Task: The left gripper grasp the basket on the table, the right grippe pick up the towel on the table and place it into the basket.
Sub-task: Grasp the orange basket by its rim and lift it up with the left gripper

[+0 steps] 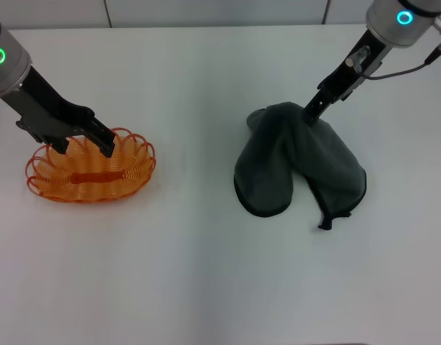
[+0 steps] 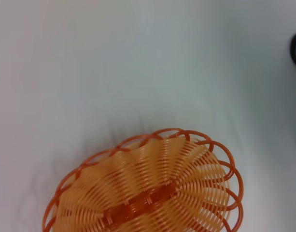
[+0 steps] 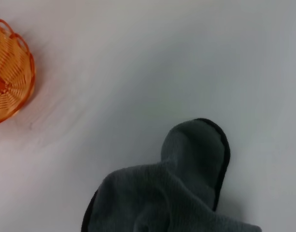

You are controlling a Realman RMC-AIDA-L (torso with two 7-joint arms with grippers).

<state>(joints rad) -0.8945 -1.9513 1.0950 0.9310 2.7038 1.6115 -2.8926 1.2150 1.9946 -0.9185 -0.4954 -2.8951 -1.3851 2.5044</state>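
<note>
I will next grab the basket with my left gripper by its looped end rim [image 1: 33, 175], so the basket's woven hollow [image 1: 98, 177] stays free for the towel.
The orange wicker basket [image 1: 91, 176] stands on the white table [image 1: 206, 273] at the left. My left gripper [image 1: 83, 148] hangs over the basket's far rim, its two black fingers [image 1: 105, 146] spread apart, one at each side of the rim's back part. The left wrist view shows the basket [image 2: 152, 193] from above, with no fingers in it. At the right lies the dark grey towel [image 1: 292, 165], two lobes toward the front, its far end drawn up into a peak. My right gripper [image 1: 311, 113] is shut on that peak. The right wrist view shows the towel [image 3: 186, 193] close up and the basket [image 3: 7, 82] far off.
Bare white table lies between basket and towel and along the front. A small black tab [image 1: 326, 223] sticks out from the towel's front right lobe. Grey wall panels [image 1: 220, 11] run behind the table's far edge.
</note>
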